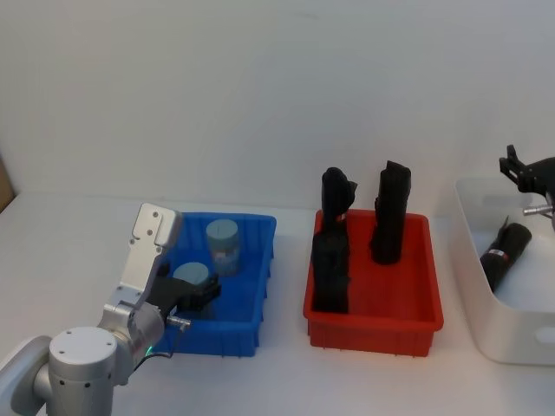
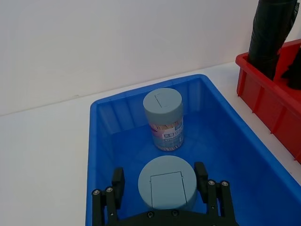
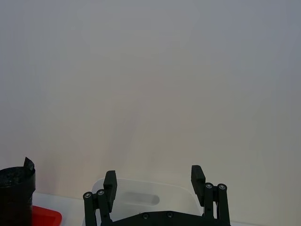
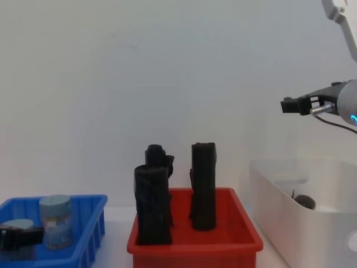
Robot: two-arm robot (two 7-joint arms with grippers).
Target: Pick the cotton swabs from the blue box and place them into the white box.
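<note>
My left gripper grabs the near tub by its grey-blue lid point(image 4: 19, 223) next, to get the toothpicks into the white box.
Two toothpick tubs with grey-blue lids stand in the blue box point(image 1: 260, 299). The far tub point(image 1: 224, 245) point(image 2: 163, 117) point(image 4: 55, 220) stands upright near the back wall. My left gripper point(image 1: 198, 293) point(image 2: 160, 181) is down in the box and open, one finger on each side of the near tub point(image 1: 191, 276) point(image 2: 167, 188). That tub rests on the box floor. My right gripper point(image 1: 525, 169) point(image 3: 153, 181) point(image 4: 290, 105) hangs open and empty high above the white box point(image 1: 494, 321) point(image 4: 279, 195).
A red bin point(image 1: 373, 325) point(image 4: 195, 243) with tall black rolled bundles point(image 1: 388, 212) stands between the blue and white boxes. One black bundle point(image 1: 506, 247) lies inside the white box. A plain wall is close behind the table.
</note>
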